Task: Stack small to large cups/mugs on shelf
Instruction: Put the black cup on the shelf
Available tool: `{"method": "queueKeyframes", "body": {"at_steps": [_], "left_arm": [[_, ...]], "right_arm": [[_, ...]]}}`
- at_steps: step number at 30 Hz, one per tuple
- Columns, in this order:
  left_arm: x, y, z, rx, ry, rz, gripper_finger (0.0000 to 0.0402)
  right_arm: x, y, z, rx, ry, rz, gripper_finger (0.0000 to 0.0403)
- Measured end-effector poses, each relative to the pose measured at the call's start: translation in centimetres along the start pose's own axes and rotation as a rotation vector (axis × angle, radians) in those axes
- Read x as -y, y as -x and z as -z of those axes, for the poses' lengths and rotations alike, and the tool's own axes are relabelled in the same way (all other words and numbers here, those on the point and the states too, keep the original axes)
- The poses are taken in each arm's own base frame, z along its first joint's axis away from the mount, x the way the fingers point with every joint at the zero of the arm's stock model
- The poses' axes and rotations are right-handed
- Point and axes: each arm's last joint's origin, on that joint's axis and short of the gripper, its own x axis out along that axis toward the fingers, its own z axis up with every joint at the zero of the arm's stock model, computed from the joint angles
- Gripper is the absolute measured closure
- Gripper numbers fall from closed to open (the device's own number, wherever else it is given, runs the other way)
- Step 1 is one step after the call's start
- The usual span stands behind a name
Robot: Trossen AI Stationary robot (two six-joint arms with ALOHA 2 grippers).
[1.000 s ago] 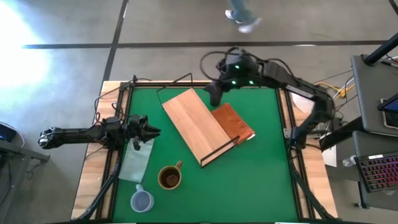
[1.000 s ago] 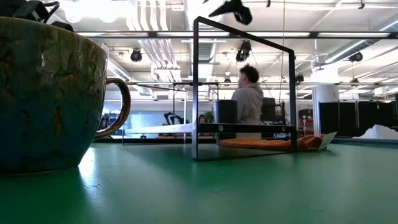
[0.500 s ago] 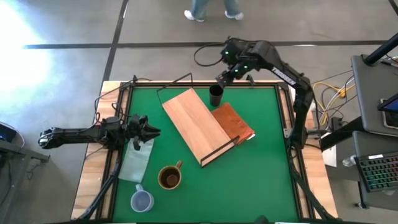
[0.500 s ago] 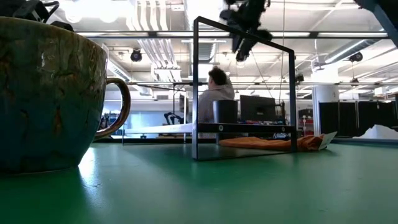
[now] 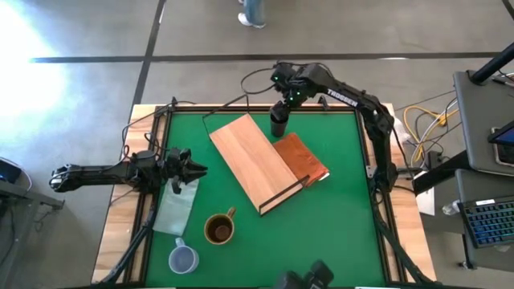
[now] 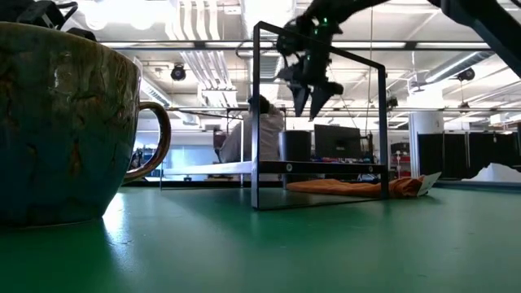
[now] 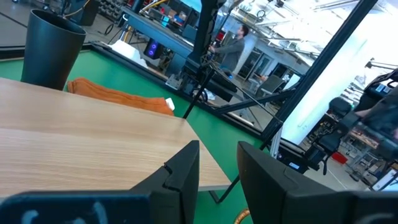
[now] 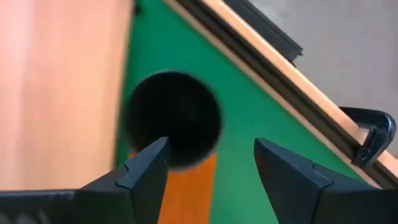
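Note:
My right gripper grabs the black cup by its rim (image 5: 279, 115) next, to set it on the shelf (image 5: 253, 160).
The black cup (image 5: 279, 124) stands upright beside the far end of the light-wood shelf (image 5: 253, 160); it also shows in the low view (image 6: 295, 145). My right gripper (image 8: 211, 168) hangs open above the cup (image 8: 174, 118), fingers pointing down and apart from it, as the low view (image 6: 309, 85) shows. The brown mug (image 5: 219, 229) and the pale blue cup (image 5: 183, 258) stand on the green table near its front left. My left gripper (image 5: 195, 170) is open and empty at the table's left, pointing at the shelf (image 7: 81, 143).
A reddish-brown folded cloth (image 5: 303, 158) lies against the shelf's right side. A pale cloth (image 5: 177, 205) lies below my left gripper. The shelf's black wire frame (image 6: 317, 114) stands up at its ends. A dark thing shows at the near edge.
My right gripper has come down from high above the table toward the black cup, its arm swinging toward the far edge. The cup has kept its place. A person has walked past beyond the far edge.

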Motion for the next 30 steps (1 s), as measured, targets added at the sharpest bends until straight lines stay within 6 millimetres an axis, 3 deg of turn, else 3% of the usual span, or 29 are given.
{"method": "queueKeyframes", "body": {"at_steps": [19,24,30], "left_arm": [[0.0,0.0,0.0,0.0,0.0,0.0,0.0308],[0.0,0.0,0.0,0.0,0.0,0.0,0.0308],[0.0,0.0,0.0,0.0,0.0,0.0,0.0308]], "right_arm": [[0.7,-6.6,1.6,-0.051,-0.038,-0.016,0.0186],[0.6,-7.3,2.0,-0.063,-0.023,-0.015,0.0241],[0.1,-6.3,1.2,-0.01,0.026,-0.032,0.0361]]}}
